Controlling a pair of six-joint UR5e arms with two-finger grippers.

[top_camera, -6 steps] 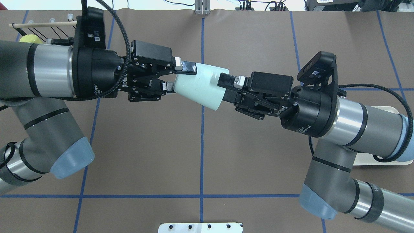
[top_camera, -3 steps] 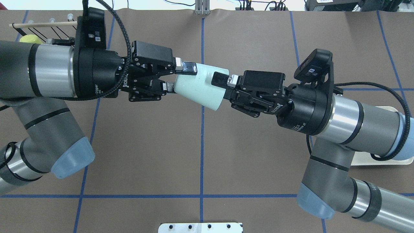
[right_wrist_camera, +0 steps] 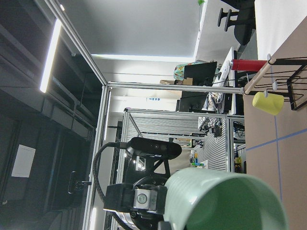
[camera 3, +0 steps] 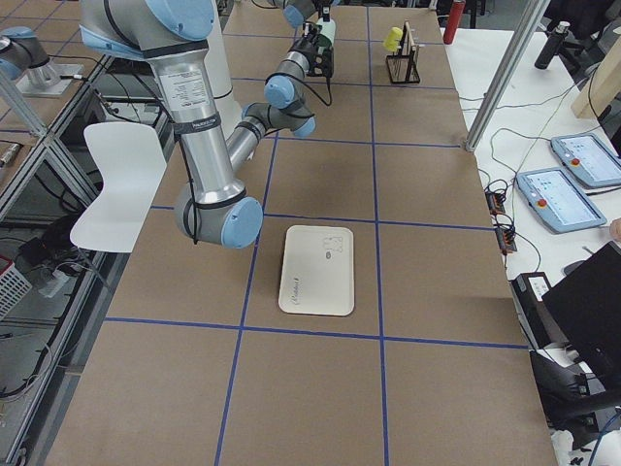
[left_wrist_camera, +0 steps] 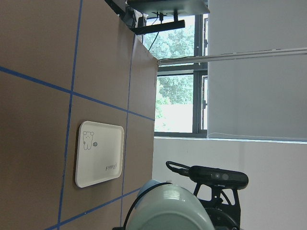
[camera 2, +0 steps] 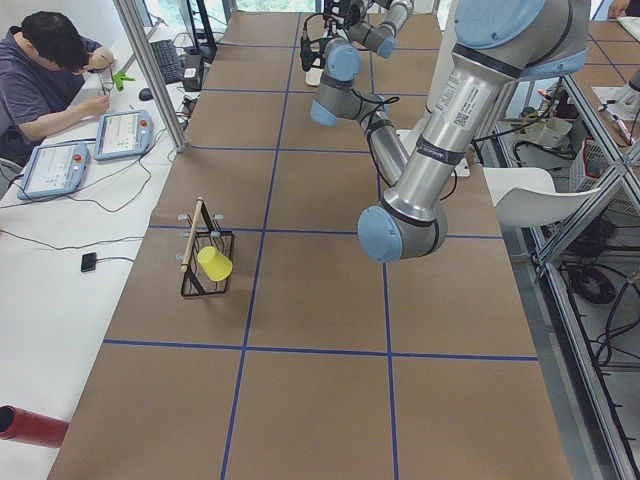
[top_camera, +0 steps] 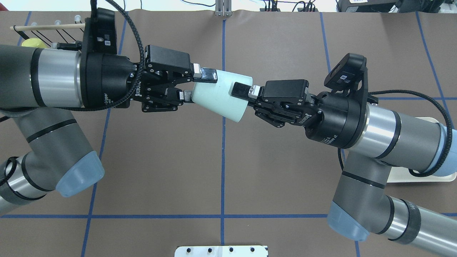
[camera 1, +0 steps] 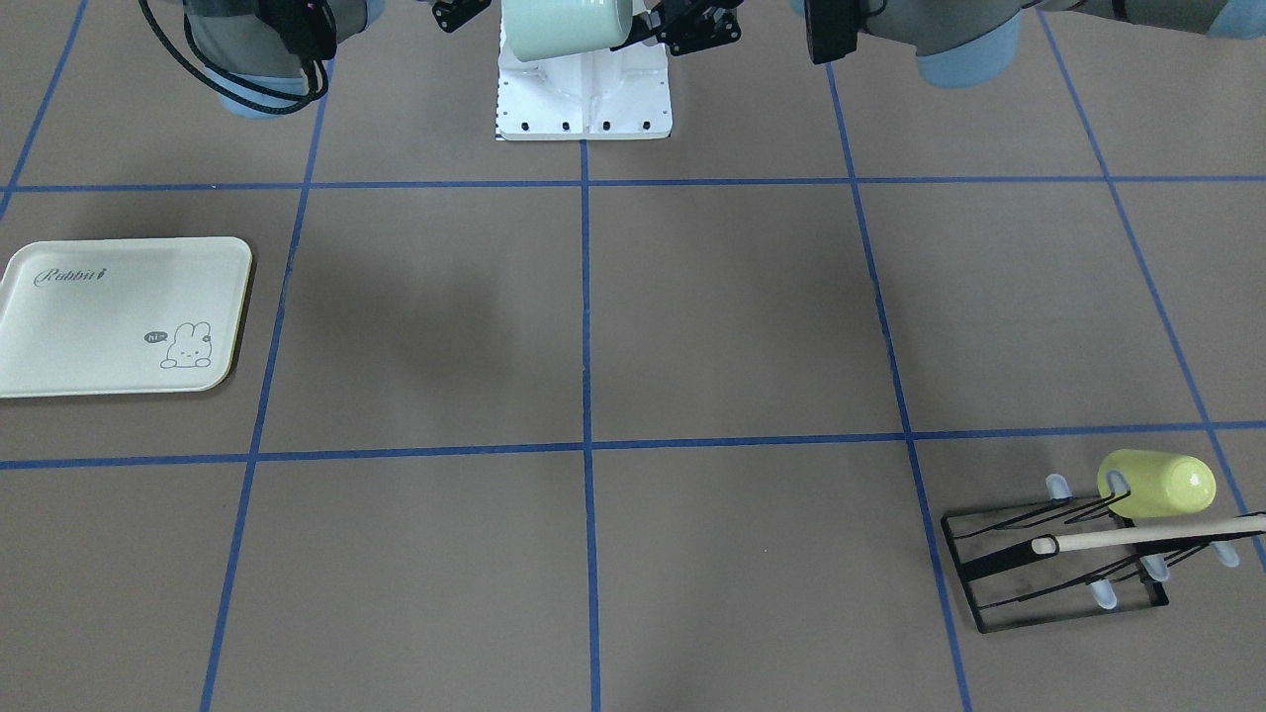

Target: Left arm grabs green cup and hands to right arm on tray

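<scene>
My left gripper's fingers are already covering the cup's base end, so my right gripper will next take the cup by its open rim [camera 1: 512, 31] [right_wrist_camera: 192, 208].
The green cup [top_camera: 219, 98] is held on its side in the air over the table's middle. My left gripper [top_camera: 196, 85] is shut on its base end. My right gripper [top_camera: 246, 98] is closing at the cup's mouth: one finger [top_camera: 241, 89] lies over the outer wall near the rim and the other is hidden by the cup. The front-facing view shows the cup [camera 1: 564, 28] at the top edge between both grippers. The right wrist view looks into the cup's open mouth [right_wrist_camera: 225, 201]. The tray [camera 1: 99, 316] lies bare on my right side, partly under the right arm [top_camera: 410, 176].
A black wire rack [camera 1: 1058, 574] with a wooden rod and a yellow-green cup [camera 1: 1157, 485] stands at the far left corner [top_camera: 34, 43]. The white base plate [camera 1: 584, 94] is at the robot's edge. An operator sits at a side desk [camera 2: 50, 70].
My right gripper has moved left toward the cup, its upper finger sliding further over the rim. The left gripper and the cup have stayed in place.
</scene>
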